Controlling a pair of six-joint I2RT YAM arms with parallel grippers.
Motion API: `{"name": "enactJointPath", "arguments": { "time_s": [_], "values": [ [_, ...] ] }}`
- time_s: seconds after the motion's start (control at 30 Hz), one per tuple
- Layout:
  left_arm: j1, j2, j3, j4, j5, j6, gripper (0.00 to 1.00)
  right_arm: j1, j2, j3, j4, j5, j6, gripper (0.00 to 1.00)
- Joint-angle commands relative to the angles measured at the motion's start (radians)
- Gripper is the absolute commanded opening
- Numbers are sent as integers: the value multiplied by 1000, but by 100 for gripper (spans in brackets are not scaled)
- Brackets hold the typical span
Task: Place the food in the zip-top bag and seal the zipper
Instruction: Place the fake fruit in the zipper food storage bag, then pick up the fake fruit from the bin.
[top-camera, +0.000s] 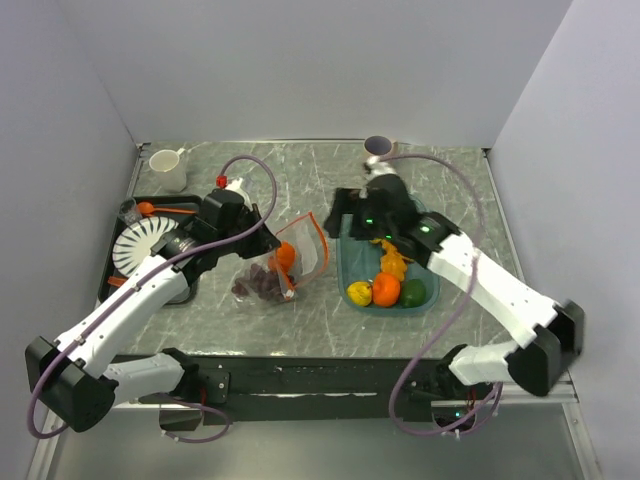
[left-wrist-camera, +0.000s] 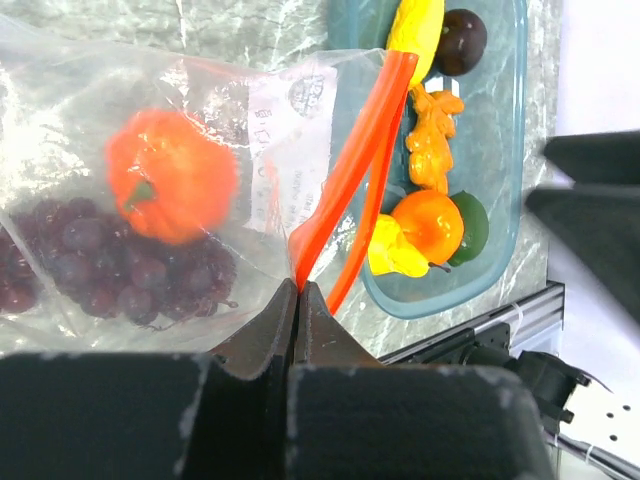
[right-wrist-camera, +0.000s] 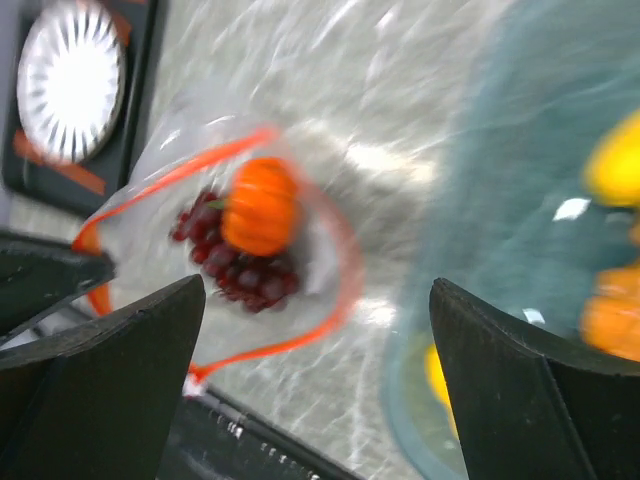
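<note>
Next, the right gripper grips the yellow pear by its narrow stem end (top-camera: 367, 301), which leaves its round body free to enter the bag's opening.
The clear zip-top bag (top-camera: 300, 262) lies left of centre with its mouth gaping. Inside it are an orange round fruit (left-wrist-camera: 170, 187) and the purple grape bunch (left-wrist-camera: 120, 265). My left gripper (left-wrist-camera: 297, 286) is shut on the bag's mouth edge, pinching the orange-red zipper (left-wrist-camera: 350, 170). My right gripper (right-wrist-camera: 318, 290) hovers open and empty above the gap between the bag and the teal tray (top-camera: 345, 262). In the right wrist view the zipper (right-wrist-camera: 330, 320) curves round the mouth to its white slider (right-wrist-camera: 192, 380). More food stays in the tray: lemon (top-camera: 358, 293), orange (top-camera: 386, 289), green one (top-camera: 413, 292), banana (left-wrist-camera: 415, 25).
A black tray at the left holds a white ridged plate (top-camera: 143, 247) and an orange spoon (top-camera: 160, 209). A white mug (top-camera: 168, 170) stands at the back left and a purple-rimmed cup (top-camera: 378, 148) at the back centre. White walls close in the table on three sides.
</note>
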Motion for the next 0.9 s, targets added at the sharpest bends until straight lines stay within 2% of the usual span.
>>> {"name": "enactJointPath", "arguments": {
  "time_s": [0.0, 0.13, 0.37, 0.43, 0.6, 0.87],
  "values": [
    [1, -31, 37, 4, -29, -12, 1, -116, -126, -150, -39, 87, 21, 100],
    [2, -17, 4, 53, 10, -17, 1, -151, -239, -334, -18, 64, 41, 100],
    [1, 1, -12, 67, 40, -17, 1, -144, -336, -448, -19, -77, 54, 100],
    [1, 0, -13, 65, 37, -14, 1, -139, -362, -484, 8, -138, 46, 96],
    [1, 6, -16, 80, 53, -11, 1, -122, -324, -479, -5, -151, 20, 86],
    [1, 12, -30, 96, 77, -15, 1, -59, -220, -436, -45, -125, -29, 78]
  ]
}}
